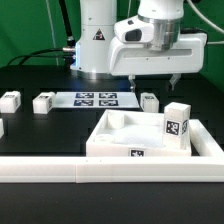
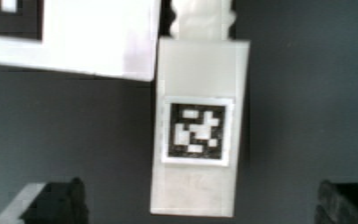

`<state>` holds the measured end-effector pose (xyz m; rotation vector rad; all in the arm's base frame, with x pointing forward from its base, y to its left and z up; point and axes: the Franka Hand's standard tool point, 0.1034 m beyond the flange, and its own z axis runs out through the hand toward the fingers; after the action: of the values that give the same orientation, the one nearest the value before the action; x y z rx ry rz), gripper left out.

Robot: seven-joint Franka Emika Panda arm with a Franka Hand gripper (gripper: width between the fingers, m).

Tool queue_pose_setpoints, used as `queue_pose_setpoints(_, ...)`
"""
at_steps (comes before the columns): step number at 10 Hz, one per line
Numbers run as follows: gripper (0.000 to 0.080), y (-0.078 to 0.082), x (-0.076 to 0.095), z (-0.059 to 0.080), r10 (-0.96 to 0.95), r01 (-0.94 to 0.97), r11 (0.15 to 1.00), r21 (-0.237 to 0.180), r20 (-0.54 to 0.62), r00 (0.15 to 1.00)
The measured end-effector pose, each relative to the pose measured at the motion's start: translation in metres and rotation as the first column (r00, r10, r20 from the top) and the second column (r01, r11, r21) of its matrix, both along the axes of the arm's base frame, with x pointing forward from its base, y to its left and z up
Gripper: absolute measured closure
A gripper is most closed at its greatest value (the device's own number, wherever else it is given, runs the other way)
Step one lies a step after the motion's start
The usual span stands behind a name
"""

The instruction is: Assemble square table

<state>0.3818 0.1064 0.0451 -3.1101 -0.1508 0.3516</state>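
I will reach the leg block with my gripper and grab its tagged section, so its narrow end stays free to enter the tabletop's socket.
The white square tabletop with its raised rim lies at the front, right of centre in the exterior view. A tagged leg block stands upright on its right part. Another white leg block lies on the black table just behind the tabletop. My gripper hangs open a little above it. In the wrist view this leg block shows its tag and runs lengthwise between my spread dark fingertips. My gripper touches nothing.
Three more leg blocks lie at the exterior view's left and at the far left edge. The marker board lies behind, near the robot base. A long white border rail runs along the front.
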Motion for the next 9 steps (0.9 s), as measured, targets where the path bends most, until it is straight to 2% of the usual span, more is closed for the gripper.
queue_pose_setpoints(1, 0.0151, 0.000, 0.002, 0.001, -0.001, 0.001, 1.000, 0.001, -0.098, 0.995)
queue_pose_setpoints(4, 0.0151, -0.002, 0.004, -0.001, -0.011, 0.008, 1.000, -0.011, -0.264, 0.964)
queue_pose_setpoints(7, 0.0151, -0.004, 0.001, -0.003, -0.024, 0.013, 1.000, -0.029, -0.428, 0.903)
queue_pose_setpoints(9, 0.0151, -0.005, -0.006, -0.003, -0.038, 0.016, 0.999, -0.046, -0.553, 0.832)
